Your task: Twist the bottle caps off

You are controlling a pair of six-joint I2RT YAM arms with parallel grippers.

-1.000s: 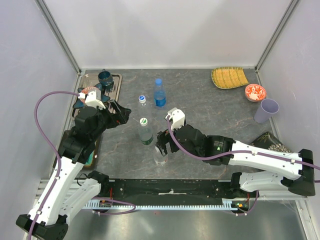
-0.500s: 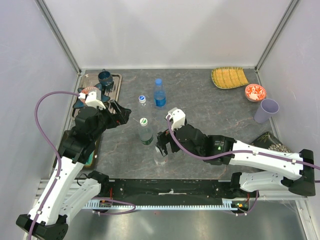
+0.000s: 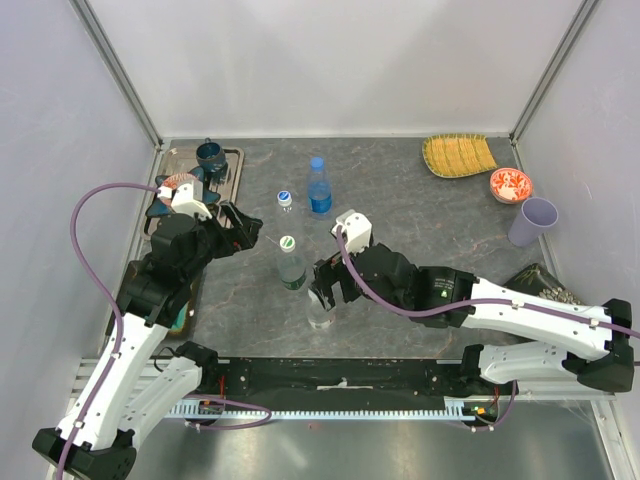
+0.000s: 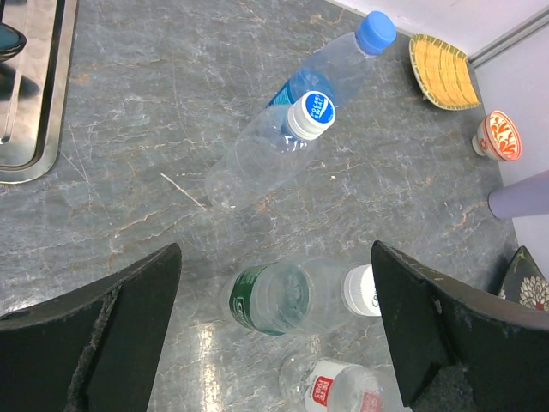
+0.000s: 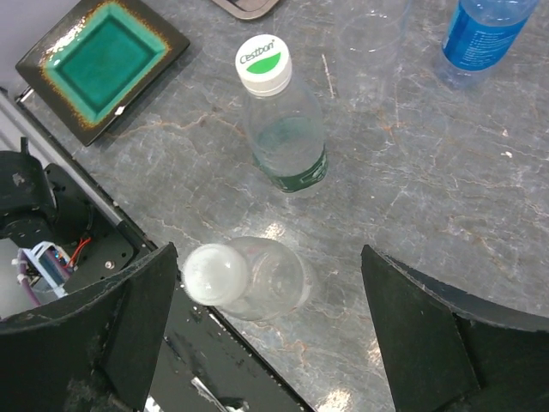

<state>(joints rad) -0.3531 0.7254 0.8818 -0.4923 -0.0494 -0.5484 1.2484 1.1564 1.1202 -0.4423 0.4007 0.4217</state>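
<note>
I will grab the short bottle by its white cap end point(image 5: 216, 275) with my right gripper next. The bottle's body then stays free for my left gripper to hold for unscrewing.
Four bottles stand upright with their caps on. The blue-labelled bottle point(image 3: 319, 190) is farthest back, and the plain clear bottle point(image 3: 285, 203) stands just left of it. The green-labelled bottle point(image 3: 290, 265) is mid-table. The bottle point(image 3: 319, 312) with a plain white cap point(image 5: 214, 275) is nearest. My right gripper point(image 3: 325, 288) is open above the bottle point(image 5: 273, 276) with the plain white cap, which sits between the fingers point(image 5: 129, 335) without touching them. My left gripper point(image 3: 247, 228) is open and empty, left of the green-labelled bottle point(image 4: 279, 296). The left wrist view also shows the plain clear bottle point(image 4: 257, 154) and the blue-labelled bottle point(image 4: 322, 73).
A metal tray point(image 3: 232, 160) holding a dark blue cup point(image 3: 210, 154) stands at the back left. A green square plate point(image 5: 103, 56) lies at the left front. A yellow woven dish point(image 3: 458, 155), a red-patterned bowl point(image 3: 511, 184), a lilac cup point(image 3: 532, 221) and a dark patterned dish point(image 3: 545, 283) stand at the right.
My right gripper has risen slightly over the bottle with the plain white cap. The left arm and the bottles have not moved.
</note>
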